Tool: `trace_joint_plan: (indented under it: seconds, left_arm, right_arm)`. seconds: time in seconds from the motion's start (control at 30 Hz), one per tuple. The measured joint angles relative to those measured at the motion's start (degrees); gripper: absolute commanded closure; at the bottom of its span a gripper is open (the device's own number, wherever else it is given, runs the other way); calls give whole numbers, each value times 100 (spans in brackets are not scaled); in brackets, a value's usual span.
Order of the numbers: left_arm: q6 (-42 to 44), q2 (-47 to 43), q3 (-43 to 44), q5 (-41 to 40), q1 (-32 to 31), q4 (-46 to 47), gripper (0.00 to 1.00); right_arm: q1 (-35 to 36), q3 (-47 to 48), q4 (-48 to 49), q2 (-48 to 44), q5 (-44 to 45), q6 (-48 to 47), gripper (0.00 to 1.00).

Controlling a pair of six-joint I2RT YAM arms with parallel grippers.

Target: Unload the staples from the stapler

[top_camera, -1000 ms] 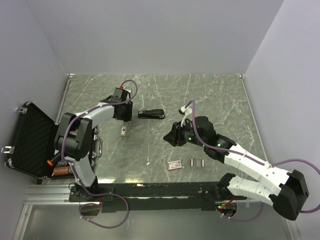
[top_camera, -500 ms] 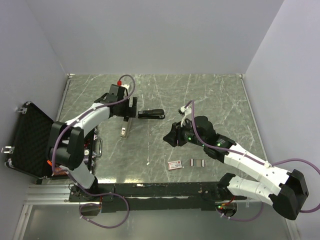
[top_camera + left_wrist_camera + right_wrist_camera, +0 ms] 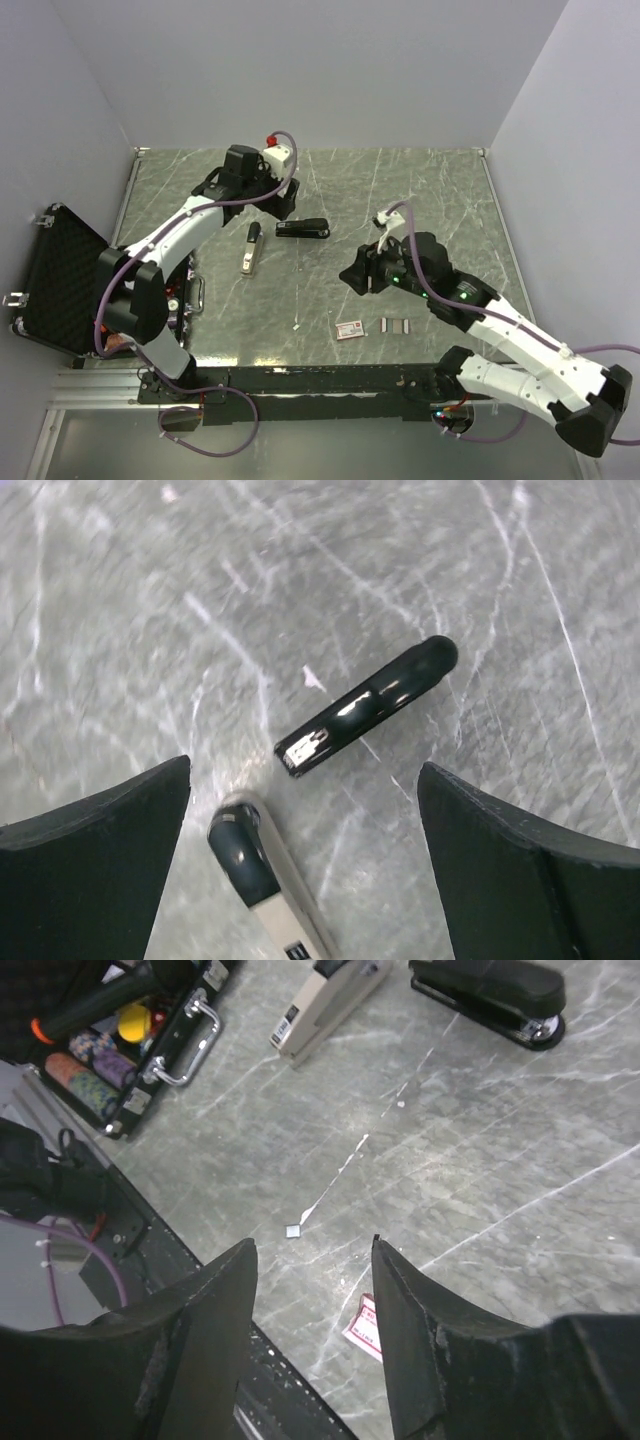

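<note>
The black stapler will be grabbed next by its rounded cap (image 3: 317, 228) (image 3: 415, 672) with my left gripper, so the other end stays free while the stapler is swung open.
A black stapler (image 3: 303, 228) lies closed on the marble table (image 3: 440, 190), and it also shows in the left wrist view (image 3: 370, 705) and the right wrist view (image 3: 490, 995). My left gripper (image 3: 284, 208) hovers above its left end, open and holding nothing (image 3: 305, 770). Two short silvery strips of staples (image 3: 397, 324) lie near the front edge. My right gripper (image 3: 350, 277) hangs open and holds nothing over the table's middle (image 3: 312, 1243). Below it lies a tiny silvery staple bit (image 3: 293, 1230).
A beige stapler (image 3: 250, 248) lies left of the black one (image 3: 265, 880). A small red-and-white box (image 3: 351, 329) sits beside the staple strips (image 3: 362, 1325). An open black case (image 3: 60, 280) with small items stands at the left edge (image 3: 150, 1050).
My left gripper has opened wide, risen and swung from the beige stapler toward the black stapler's left end. My right gripper's jaws have spread a little and its arm drew slightly nearer.
</note>
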Motion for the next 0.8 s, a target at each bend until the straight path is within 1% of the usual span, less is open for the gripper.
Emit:
trace_joint_plan:
  seconds: [0.17, 0.33, 0.43, 0.57, 0.8]
  left_arm:
    - [638, 304, 24, 682, -61, 223, 1]
    - [1091, 691, 48, 1287, -232, 514, 1]
    - [1392, 1104, 201, 1563, -382, 538, 1]
    - [1788, 1451, 219, 1633, -584, 538, 1]
    - [2216, 1681, 223, 1622, -697, 544, 1]
  right_arm:
    - [0, 286, -632, -487, 107, -94, 36]
    - [0, 341, -1012, -929, 142, -122, 34]
    - [0, 339, -1165, -1036, 144, -122, 33]
    - [0, 330, -1268, -1054, 153, -122, 32]
    - [0, 205, -1303, -1097, 162, -122, 31]
